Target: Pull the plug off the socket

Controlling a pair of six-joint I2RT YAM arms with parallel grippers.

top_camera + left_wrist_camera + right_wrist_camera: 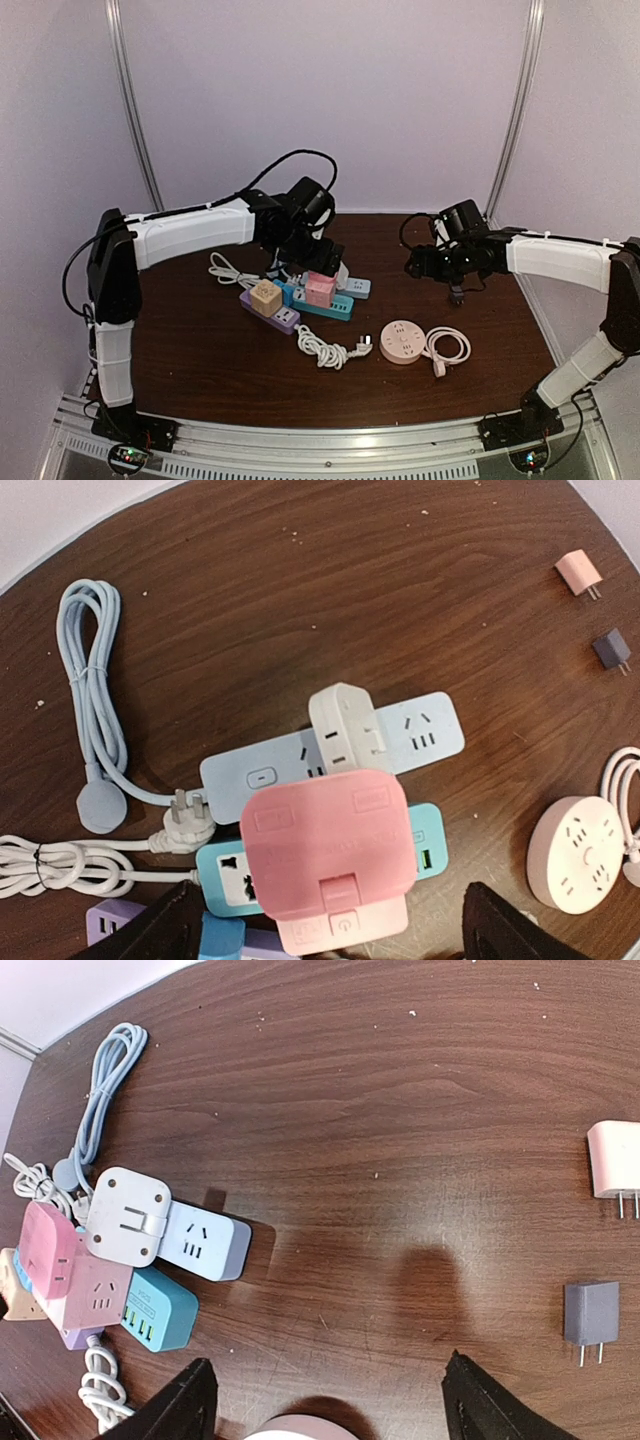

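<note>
My left gripper is to hold only the upper pink plug [321, 284] [330, 844] next, by its opposite side edges. Then it can pull the plug off and leave the socket beneath free.
A pink cube plug [328, 845] sits in a teal socket strip [225, 870], and my left gripper [335, 930] hangs right above it. Its black fingers [170, 925] are spread wide on either side of the cube and touch nothing. A white plug [345, 725] is seated in the light blue strip [430, 730] just behind. From above, a beige cube [266, 296] stands on a purple strip [272, 312]. My right gripper [335, 1400] is open over bare wood near the round pink socket [403, 341], holding nothing.
Two loose small plugs lie to the right, one pink [579, 575] and one grey [611, 648]. A coiled light blue cable [90, 700] lies at the left. A white cable [325, 350] with its plug [185, 825] lies in front of the strips.
</note>
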